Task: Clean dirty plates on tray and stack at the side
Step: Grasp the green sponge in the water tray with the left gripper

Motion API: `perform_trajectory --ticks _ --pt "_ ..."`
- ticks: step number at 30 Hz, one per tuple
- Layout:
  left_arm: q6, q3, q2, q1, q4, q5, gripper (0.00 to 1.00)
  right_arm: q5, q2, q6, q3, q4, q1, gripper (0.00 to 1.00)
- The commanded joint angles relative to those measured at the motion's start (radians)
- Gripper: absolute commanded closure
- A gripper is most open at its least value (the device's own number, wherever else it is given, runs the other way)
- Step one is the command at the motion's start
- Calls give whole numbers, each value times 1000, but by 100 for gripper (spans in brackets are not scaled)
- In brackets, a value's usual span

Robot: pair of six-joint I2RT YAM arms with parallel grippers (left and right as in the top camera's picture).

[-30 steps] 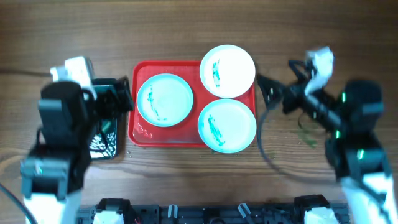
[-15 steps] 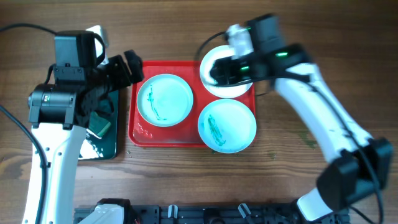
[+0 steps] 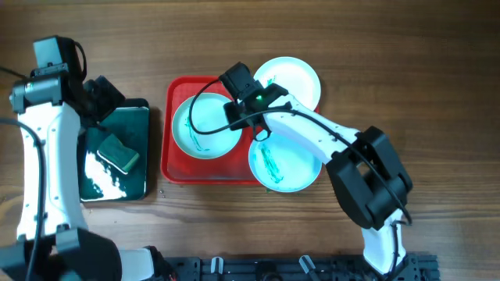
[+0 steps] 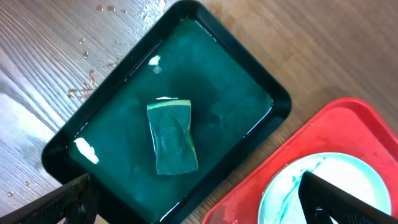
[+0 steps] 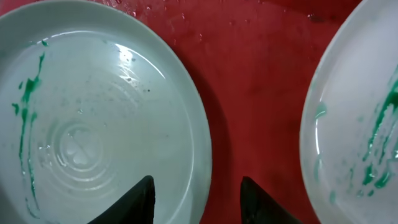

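Note:
I will use my left gripper to pinch the green sponge from above across its long sides, so the sponge's bottom stays free to clean the plates.
Three plates lie on the red tray (image 3: 178, 165), all with teal-green smears: a mint one (image 3: 195, 133) at the left, a white one (image 3: 295, 78) at the back right, a mint one (image 3: 285, 162) at the front right. My right gripper (image 3: 237, 117) (image 5: 196, 180) is closing and low over the left plate's (image 5: 93, 124) right rim. One finger is above the plate and the other above bare tray (image 5: 249, 93). My left gripper (image 3: 104, 95) (image 4: 194, 180) hangs wide open over the black tray (image 4: 273, 99), holding nothing.
The black tray (image 3: 144, 109) left of the red one holds green water and a green sponge (image 3: 119, 152) (image 4: 172, 137). The red tray's corner (image 4: 348, 121) and the left plate (image 4: 323, 186) show at the lower right of the left wrist view. Wooden table lies all round.
My right arm has swung from the table's right side across the tray to the left plate, and its jaws have narrowed. My left arm has drawn back over the black tray.

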Motion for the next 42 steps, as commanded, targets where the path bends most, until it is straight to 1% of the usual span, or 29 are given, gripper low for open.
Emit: perform_trajectory --ticks 1,3,4,5,6,7,9,10,12,14,15,16,20,21,23,24,25,28,30,32,36,42 --pt "-10 9 39 5 3 -16 0 11 66 47 18 18 3 60" --pt "-10 8 50 5 3 -16 2 -8 80 51 18 30 4 64" --pt "-10 8 52 5 2 -16 4 -8 93 60 18 31 4 66" --pt "-10 8 54 5 2 -16 7 -9 98 80 18 29 4 71" --pt "-14 8 55 5 -2 -16 11 -9 99 98 18 27 4 75" --pt "-21 8 55 5 -10 -16 16 -14 99 109 18 25 4 82" --pt "-63 -21 55 6 -28 -18 30 -15 100 117 18 23 4 93" --pt "-68 -40 56 6 -27 -17 32 -15 100 117 18 23 4 94" --pt "-90 -123 56 23 -1 -24 33 -40 100 92 18 27 4 96" --pt "-88 -192 56 32 39 -24 37 -68 100 72 18 35 4 96" --pt "-87 -229 56 32 66 -24 42 -68 100 72 18 35 4 96" --pt "-84 -286 56 32 111 -24 50 -68 100 71 18 36 4 96" --pt "-85 -467 56 31 322 -4 51 -77 100 60 18 39 4 96" --pt "-89 -497 56 31 361 -5 56 -80 100 55 18 39 4 96" --pt "-89 -529 56 32 417 -6 61 -84 100 48 18 41 4 96" --pt "-89 -547 56 32 457 -7 65 -84 100 48 18 41 4 96" --pt "-89 -554 56 32 476 -12 72 -88 100 47 18 42 4 96" --pt "-89 -555 56 32 488 -88 74 -89 100 46 18 46 4 96" --pt "-89 -555 56 32 521 -87 73 -91 100 46 18 47 4 96" --pt "-88 -558 58 32 534 -87 69 -91 100 46 18 47 4 96" --pt "-84 -612 63 31 637 -83 61 -91 100 46 18 49 4 96" --pt "-75 -652 116 31 682 -16 64 -91 100 45 18 49 4 96"
